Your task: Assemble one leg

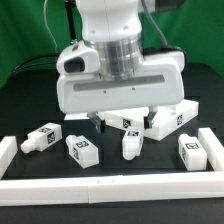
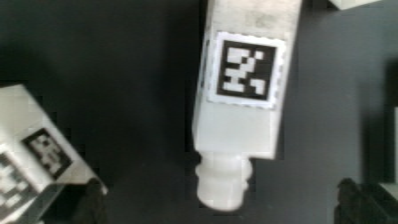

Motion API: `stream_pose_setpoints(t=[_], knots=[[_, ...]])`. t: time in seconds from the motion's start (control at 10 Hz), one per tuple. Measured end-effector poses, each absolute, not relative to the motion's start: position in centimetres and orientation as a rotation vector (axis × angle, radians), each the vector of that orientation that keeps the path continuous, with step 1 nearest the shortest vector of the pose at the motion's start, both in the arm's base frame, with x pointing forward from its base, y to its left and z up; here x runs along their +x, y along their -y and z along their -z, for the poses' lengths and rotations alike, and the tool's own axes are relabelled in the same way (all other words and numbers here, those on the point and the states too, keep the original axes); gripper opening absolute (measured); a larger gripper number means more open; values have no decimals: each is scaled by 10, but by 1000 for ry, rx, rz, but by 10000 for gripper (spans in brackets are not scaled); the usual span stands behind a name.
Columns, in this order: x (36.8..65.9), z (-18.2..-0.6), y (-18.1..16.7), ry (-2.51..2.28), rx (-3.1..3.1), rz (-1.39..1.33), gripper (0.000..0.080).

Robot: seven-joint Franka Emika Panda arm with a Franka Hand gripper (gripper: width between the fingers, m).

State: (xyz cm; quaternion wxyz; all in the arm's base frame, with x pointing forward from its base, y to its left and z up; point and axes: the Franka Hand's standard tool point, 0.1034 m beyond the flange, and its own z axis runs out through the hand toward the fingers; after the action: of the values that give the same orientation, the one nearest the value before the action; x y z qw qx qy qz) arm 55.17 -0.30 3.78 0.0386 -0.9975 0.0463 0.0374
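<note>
My gripper's fingers are still above the leg's narrow neck, so it is too early to close and closing now would miss. My gripper should move about 3 cm along the leg toward its printed tag and lower about 2 cm first.
In the wrist view a leg (image 2: 240, 95), a chunky white peg with a square tag, lies on the black table. Its narrow neck (image 2: 222, 185) points toward my gripper (image 2: 222, 206). The dark fingertips (image 2: 80, 200) stand wide apart on either side of the neck and do not touch it, so the gripper is open. In the exterior view the gripper (image 1: 126, 122) hangs low over the middle leg (image 1: 130, 144), with its big white hand just above the dark fingertips. Three more legs lie at the exterior view's left (image 1: 40, 137), centre-left (image 1: 82, 150) and right (image 1: 190, 150).
A flat white panel (image 1: 172, 116) lies behind the legs at the exterior view's right. White border rails run along the left (image 1: 8, 152), front (image 1: 110, 186) and right (image 1: 212, 146). Another tagged leg (image 2: 27, 150) lies close beside the gripper in the wrist view.
</note>
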Motion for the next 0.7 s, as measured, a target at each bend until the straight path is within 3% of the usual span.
stream_pose_setpoints(t=[0.2, 0.7], knots=[[544, -19, -13, -188, -3054, -119, 649], [544, -14, -26, -150, -3061, -86, 625]])
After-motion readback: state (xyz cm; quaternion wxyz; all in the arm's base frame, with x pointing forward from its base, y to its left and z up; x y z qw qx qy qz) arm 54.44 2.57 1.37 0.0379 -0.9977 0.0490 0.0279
